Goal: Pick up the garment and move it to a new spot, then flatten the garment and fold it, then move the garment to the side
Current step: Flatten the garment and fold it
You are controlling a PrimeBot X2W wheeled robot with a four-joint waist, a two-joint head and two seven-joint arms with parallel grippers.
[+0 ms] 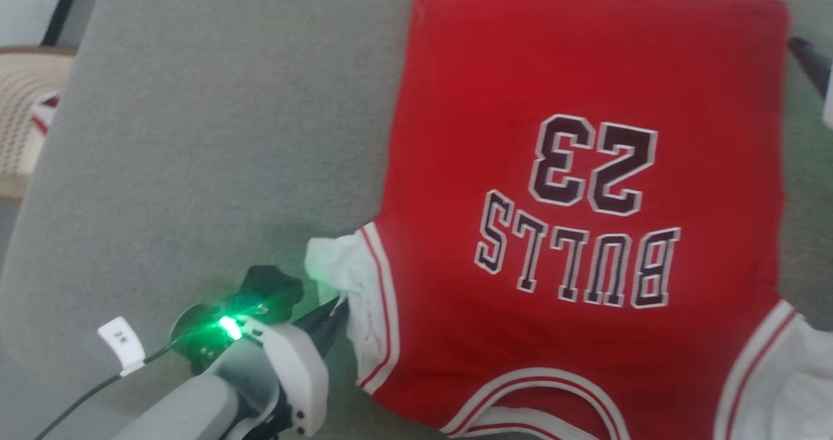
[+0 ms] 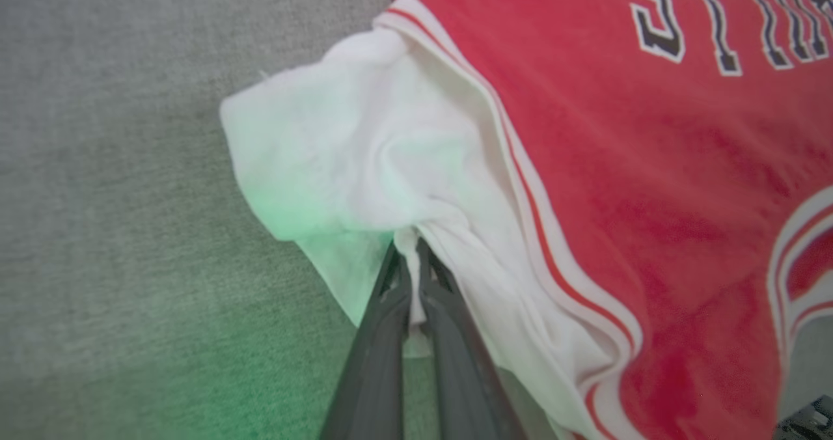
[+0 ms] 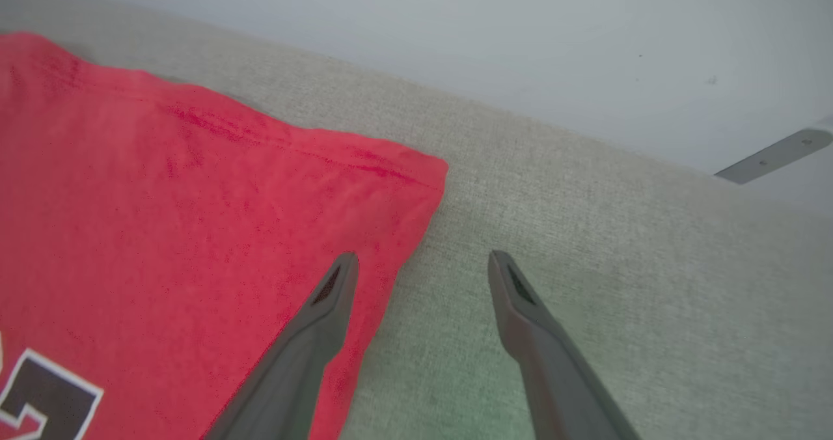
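Note:
I should next grab the garment by its hem corner [image 1: 781,15] with my right gripper, where the edges end, since the red body of the garment is spread flat.
The garment [image 1: 586,232], a red T-shirt with a dark "23" and "BULLS", lies spread on a grey padded surface [image 1: 215,153], its neckline towards me. My left gripper [image 1: 337,311] is shut on the bunched white sleeve [image 1: 338,264] at the shirt's near left; up close, a pinch of the white sleeve [image 2: 364,160] sits between the closed fingertips of this gripper [image 2: 409,252]. My right gripper [image 3: 423,264] stands open at the hem corner of the garment [image 3: 195,219], one finger over the red cloth and one over the grey surface. A dark finger [image 1: 809,61] of it enters at the right edge.
A woven beige piece [image 1: 26,108] with a red-and-white cloth on it stands beyond the surface's left edge. A pale wall with a metal bracket [image 3: 774,157] rises behind the far edge. A tagged cable [image 1: 122,342] trails from my left wrist.

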